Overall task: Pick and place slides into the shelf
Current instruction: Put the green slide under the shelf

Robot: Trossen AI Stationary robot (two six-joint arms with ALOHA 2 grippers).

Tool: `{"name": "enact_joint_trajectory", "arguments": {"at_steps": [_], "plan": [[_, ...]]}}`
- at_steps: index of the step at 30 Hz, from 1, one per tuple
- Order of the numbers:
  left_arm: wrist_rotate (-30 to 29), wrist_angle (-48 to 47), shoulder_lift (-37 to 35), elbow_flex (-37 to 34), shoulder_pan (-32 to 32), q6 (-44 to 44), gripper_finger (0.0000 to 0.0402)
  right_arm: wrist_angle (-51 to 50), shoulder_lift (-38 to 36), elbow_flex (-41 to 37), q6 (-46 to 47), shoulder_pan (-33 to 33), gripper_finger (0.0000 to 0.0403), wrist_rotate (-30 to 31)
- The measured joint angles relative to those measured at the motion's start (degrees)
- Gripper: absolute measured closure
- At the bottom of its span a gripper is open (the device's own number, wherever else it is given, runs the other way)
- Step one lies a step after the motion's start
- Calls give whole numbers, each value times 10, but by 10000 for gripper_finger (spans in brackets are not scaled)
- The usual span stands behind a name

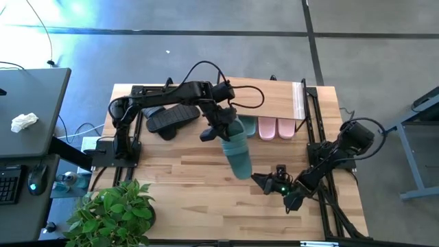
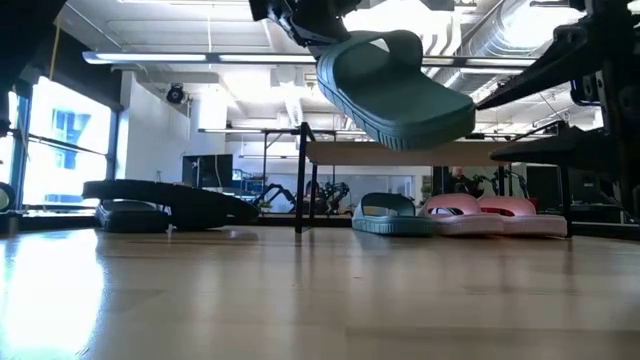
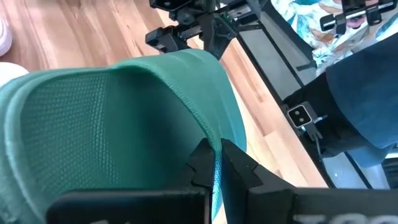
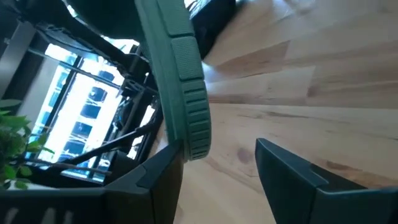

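Note:
My right gripper grabs the hanging green slide's heel end point(image 1: 242, 173) next, to take it over and set it into the shelf point(image 1: 274, 101).
A dark green slide point(image 1: 238, 156) point(image 2: 400, 85) hangs in the air over the middle of the table, held by my left gripper point(image 1: 223, 132) point(image 3: 216, 171). Its partner point(image 2: 390, 215) sits sole-down under the shelf point(image 1: 274, 101) point(image 2: 400, 152), beside the pale pink pair point(image 1: 276, 128) point(image 2: 485, 214). The black pair point(image 1: 171, 119) point(image 2: 170, 205) lies on the table left of the shelf. My right gripper point(image 1: 259, 180) point(image 4: 217, 180) is open near the table's near right, just right of the lifted slide's lower end point(image 4: 186, 93), touching nothing. My left gripper pinches a thin green edge point(image 3: 215, 163) at the slide's upper end, by the strap, between its two fingers. The fingers come from the table's left, slanting down. The slide is lifted clear and tilts, its free end point(image 2: 450, 112) hanging lower, toward the near edge.
Black frame rails point(image 1: 315, 137) run along the right side of the table and by the left arm's base. A potted plant point(image 1: 113, 213) stands at the near left corner. Bare tabletop point(image 1: 199, 192) lies between the plant and my right gripper.

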Motion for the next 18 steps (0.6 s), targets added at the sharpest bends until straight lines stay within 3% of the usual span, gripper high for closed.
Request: {"name": "enact_joint_trajectory", "arguments": {"at_steps": [6,18], "plan": [[-1,-5,0,0,0,0,401,51,-1,0,-60,8,212,8],[4,-8,0,0,0,0,401,47,-1,0,-86,-23,213,-34]]}}
